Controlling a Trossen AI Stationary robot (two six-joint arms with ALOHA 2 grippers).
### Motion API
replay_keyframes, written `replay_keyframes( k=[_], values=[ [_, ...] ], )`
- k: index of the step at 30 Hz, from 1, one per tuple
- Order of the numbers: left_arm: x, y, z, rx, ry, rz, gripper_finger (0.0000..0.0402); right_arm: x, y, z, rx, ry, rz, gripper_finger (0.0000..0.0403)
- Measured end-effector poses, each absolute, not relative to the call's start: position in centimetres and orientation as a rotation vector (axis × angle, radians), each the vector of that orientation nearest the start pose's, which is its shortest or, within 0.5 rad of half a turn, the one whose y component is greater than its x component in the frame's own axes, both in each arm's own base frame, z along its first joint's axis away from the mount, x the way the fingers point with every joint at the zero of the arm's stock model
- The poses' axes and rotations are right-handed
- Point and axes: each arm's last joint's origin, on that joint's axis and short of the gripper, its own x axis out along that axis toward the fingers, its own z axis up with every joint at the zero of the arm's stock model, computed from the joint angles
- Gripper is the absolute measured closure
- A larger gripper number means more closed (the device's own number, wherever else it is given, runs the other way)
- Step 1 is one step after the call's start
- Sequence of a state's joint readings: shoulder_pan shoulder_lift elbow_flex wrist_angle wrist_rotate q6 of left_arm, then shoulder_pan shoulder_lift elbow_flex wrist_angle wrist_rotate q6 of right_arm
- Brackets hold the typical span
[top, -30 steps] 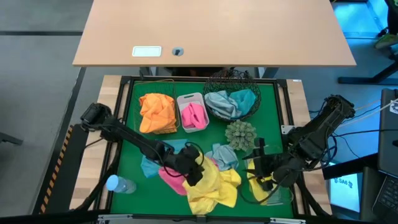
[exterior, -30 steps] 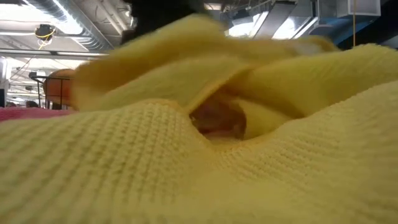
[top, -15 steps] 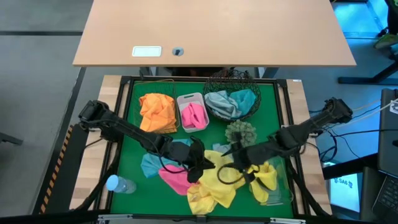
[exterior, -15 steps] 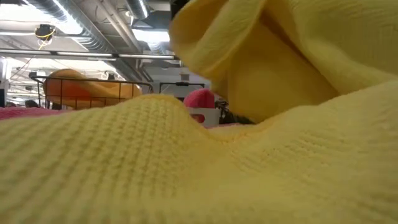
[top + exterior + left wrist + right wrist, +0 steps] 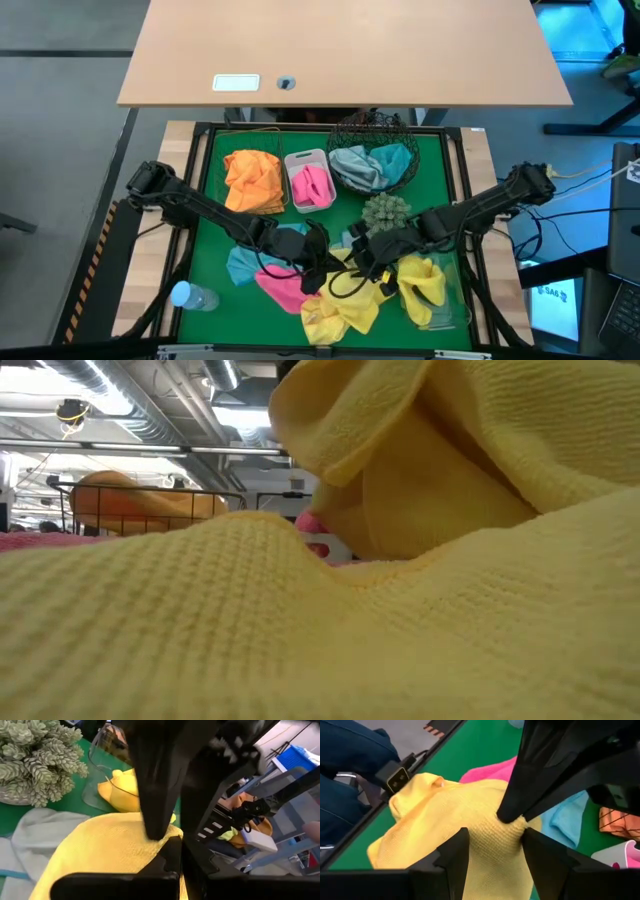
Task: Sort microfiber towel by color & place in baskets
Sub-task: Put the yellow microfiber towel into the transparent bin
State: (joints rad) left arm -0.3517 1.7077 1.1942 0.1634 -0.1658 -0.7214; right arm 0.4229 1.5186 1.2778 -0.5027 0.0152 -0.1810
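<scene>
The robot's right gripper will next pinch the yellow towel by its raised fold. The towel will then be sorted into the clear tray with the other yellow cloth.
A crumpled yellow towel lies near the table's near edge, partly on a pink towel. It fills the low view. My left gripper reaches in from the left and is shut on this yellow towel. My right gripper comes from the right, open, its fingers either side of the same raised bunch. The wire-grid basket holds orange cloth and the white tub holds pink. The round mesh basket holds blue and grey towels. The clear tray holds another yellow towel. My left gripper pinches a raised fold of the yellow towel between its two fingers, coming slanting down from the table's left. The fold stands up at the fingers and the remainder of the cloth lies on the table and the pink towel. My right gripper is open across the same bunch, one finger on each side. One fingertip meets the cloth from above, right beside the left gripper's pinch.
A blue towel and a pale blue-white towel lie on the green mat. The spiky plant stands just beyond both grippers. A clear bottle lies at the near left corner. Both arms are crowded close together over the mat's middle.
My right gripper has travelled from over the clear tray toward the table's left, to the yellow towel beside my left gripper; a yellow towel stays in the tray. The middle yellow towel is spread about as wide as before, its upper fold raised at my left gripper.
</scene>
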Motion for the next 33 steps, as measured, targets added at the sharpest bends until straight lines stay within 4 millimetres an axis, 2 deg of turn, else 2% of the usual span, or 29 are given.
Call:
replay_keyframes(
  k=[7,10,13,18,20,23,26,33],
  values=[
    [36.7,-13.0,26.5,-0.624,0.379,-0.057,0.0401,31.0,14.0,28.7,-0.335,0.727,0.486,0.0219],
    [36.7,-13.0,26.5,-0.624,0.378,-0.055,0.0401,31.2,14.2,28.3,-0.335,0.741,0.493,0.0232],
    [36.7,-13.0,26.5,-0.624,0.378,-0.054,0.0400,31.2,14.2,28.3,-0.328,0.737,0.506,0.0274],
    [36.7,-13.0,26.5,-0.624,0.379,-0.054,0.0379,31.3,14.2,28.3,-0.325,0.733,0.509,0.0383],
    [36.8,-12.9,26.5,-0.624,0.378,-0.051,0.0366,31.1,14.2,28.3,-0.320,0.742,0.509,0.0387],
    [36.8,-12.8,26.4,-0.622,0.378,-0.044,0.0342,30.4,14.0,28.9,-0.246,0.771,0.529,0.0376],
    [36.9,-12.6,26.3,-0.593,0.379,-0.039,0.0317,28.9,13.5,30.2,-0.162,0.804,0.546,0.0389],
    [37.0,-12.3,26.2,-0.518,0.384,-0.042,0.0288,23.9,11.4,34.7,0.036,0.803,0.512,0.0384]
  ],
)
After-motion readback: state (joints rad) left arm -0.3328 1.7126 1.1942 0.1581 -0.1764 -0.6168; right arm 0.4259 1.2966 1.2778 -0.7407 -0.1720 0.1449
